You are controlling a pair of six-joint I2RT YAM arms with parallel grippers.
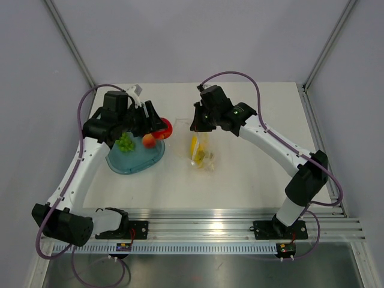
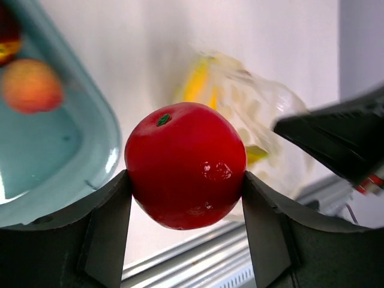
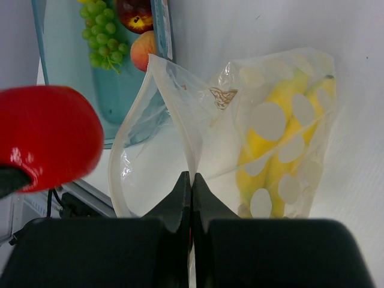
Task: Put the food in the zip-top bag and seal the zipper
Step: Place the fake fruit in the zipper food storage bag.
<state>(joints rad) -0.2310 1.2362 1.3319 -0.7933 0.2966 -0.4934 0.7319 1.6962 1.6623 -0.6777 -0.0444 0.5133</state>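
Observation:
The tomato hangs short of the bag's opening and would drop outside the bag if I opened now. My left gripper should move the tomato about 7 cm to the right and about 2 cm back toward my base first, over the bag's opening, before letting go.
My left gripper [image 1: 161,127] [image 2: 186,195] is shut on a red tomato [image 2: 185,163] [image 3: 48,135] and holds it in the air between the teal tray [image 1: 137,162] and the zip-top bag [image 1: 203,153] [image 3: 282,90]. My right gripper [image 1: 197,124] [image 3: 191,180] is shut on one lip of the bag's mouth and holds it up and open. The thin zipper strip [image 3: 117,174] runs along that mouth edge, unsealed. A yellow banana bunch [image 3: 270,156] lies inside the bag. Green grapes [image 1: 125,143] [image 3: 102,33], a peach [image 1: 148,140] [image 3: 144,51] and a dark red plum [image 3: 135,15] sit in the tray.
The teal tray's rim [image 2: 111,153] is just left of the held tomato. An aluminium rail [image 1: 240,216] runs along the table's near edge by the arm bases. Slanted frame posts [image 1: 69,42] stand at the back corners.

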